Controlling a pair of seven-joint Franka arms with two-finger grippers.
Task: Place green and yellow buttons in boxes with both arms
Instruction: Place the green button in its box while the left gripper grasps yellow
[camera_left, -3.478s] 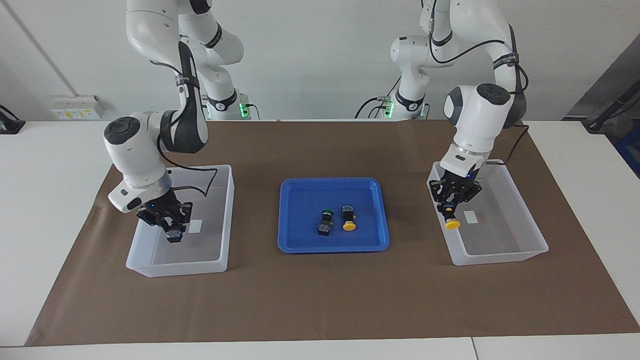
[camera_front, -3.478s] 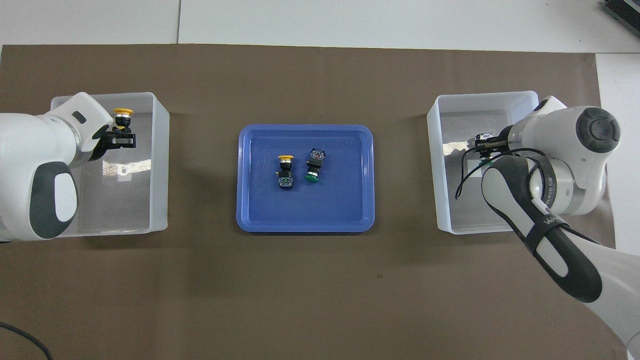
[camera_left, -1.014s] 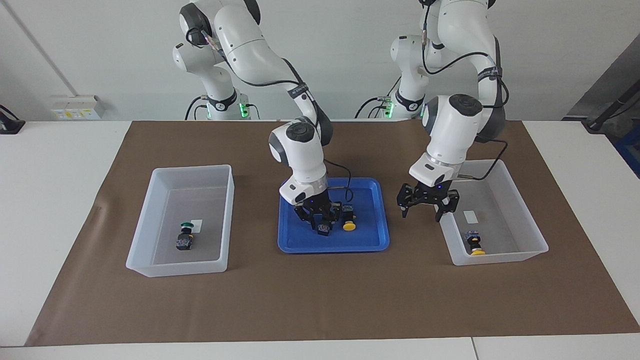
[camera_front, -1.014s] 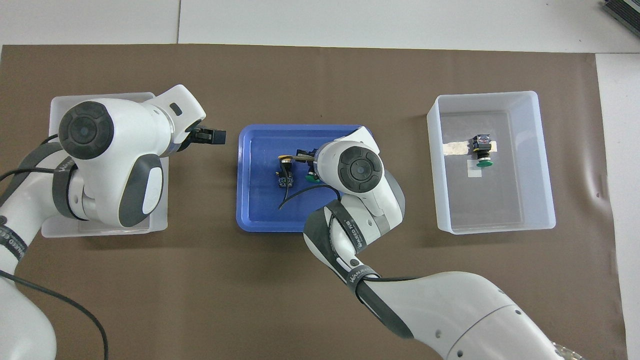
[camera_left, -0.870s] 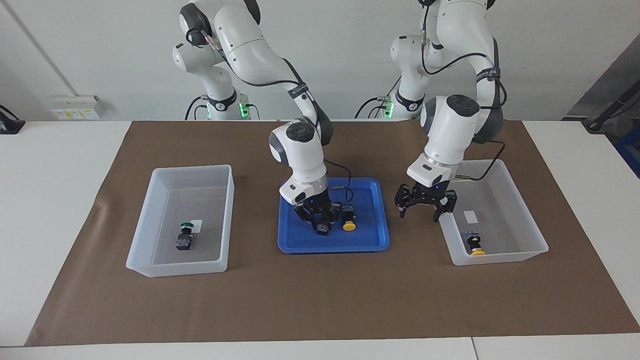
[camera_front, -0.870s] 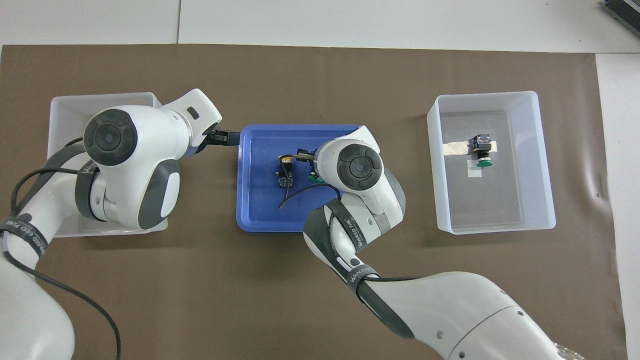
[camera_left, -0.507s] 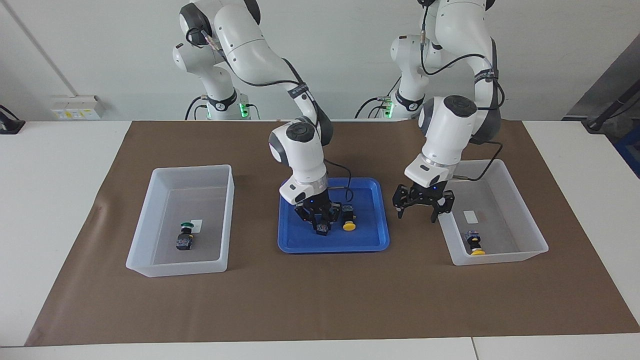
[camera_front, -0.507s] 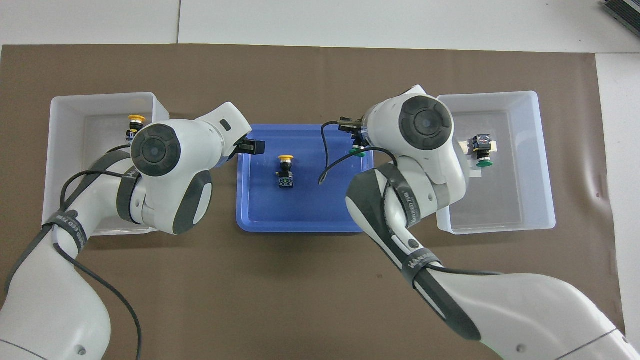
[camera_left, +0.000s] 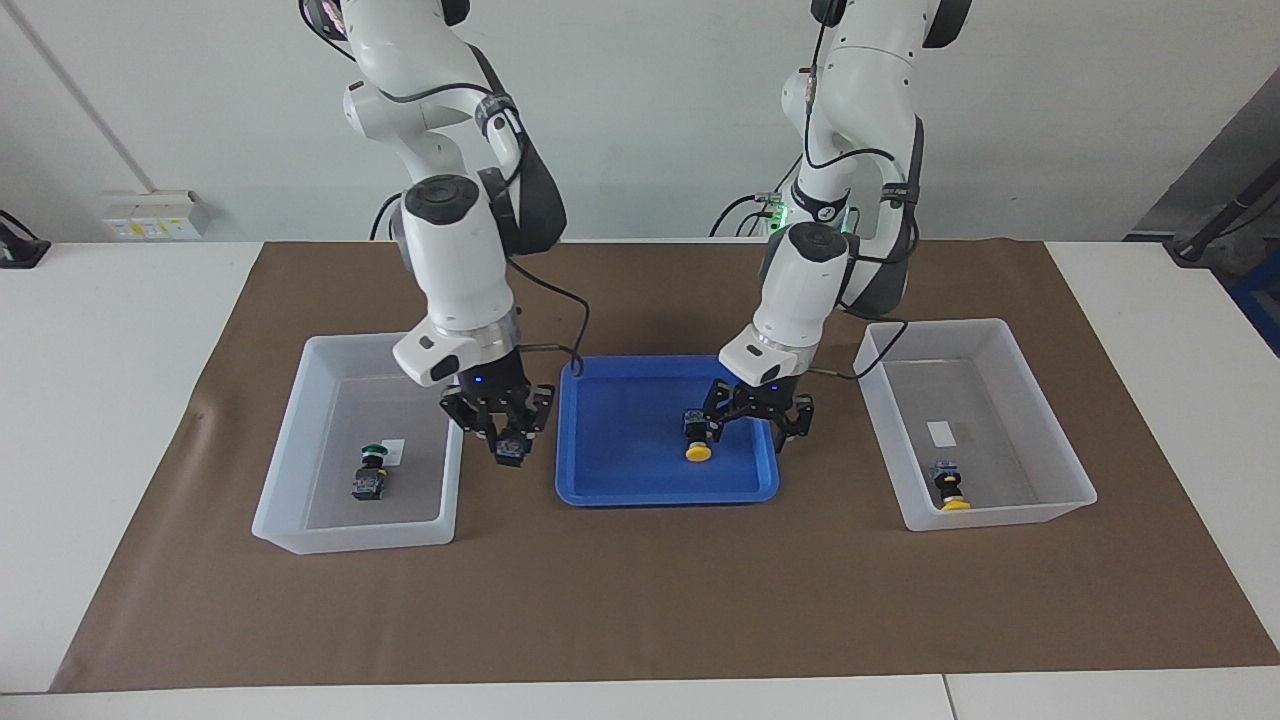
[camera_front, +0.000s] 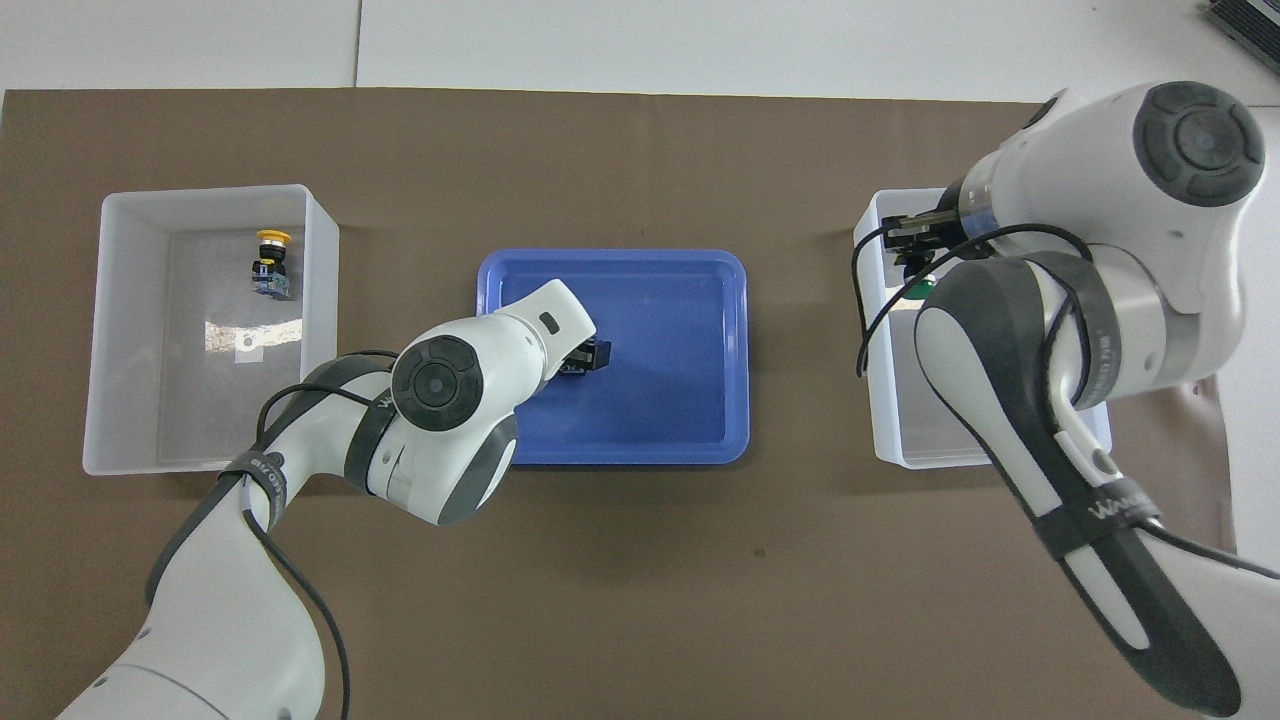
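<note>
My left gripper should grab the yellow button by its black body. The yellow cap of the button then stays free on the way into the clear box (camera_front: 198, 360).
My right gripper (camera_left: 505, 440) is shut on a green button (camera_front: 921, 290) and holds it over the inner rim of the box (camera_left: 300, 440) at the right arm's end. A second green button (camera_left: 368, 475) lies in that box. My left gripper (camera_left: 757, 425) is open and low over the blue tray (camera_left: 620, 480), with a yellow button (camera_left: 697, 450) at one finger. In the overhead view the left gripper (camera_front: 592, 356) covers that button. Another yellow button (camera_left: 947, 490) lies in the box (camera_left: 1050, 420) at the left arm's end.
Brown paper covers the table under the tray and both boxes. The tray (camera_front: 680, 420) sits midway between the boxes. In the overhead view the right arm hides much of its box (camera_front: 880, 400). The other box (camera_front: 120, 300) shows all but its near right corner, which the left arm hides.
The right gripper has lifted the green button out of the tray and carried it toward the box at its end. The left gripper has moved from beside its box to the yellow button in the tray.
</note>
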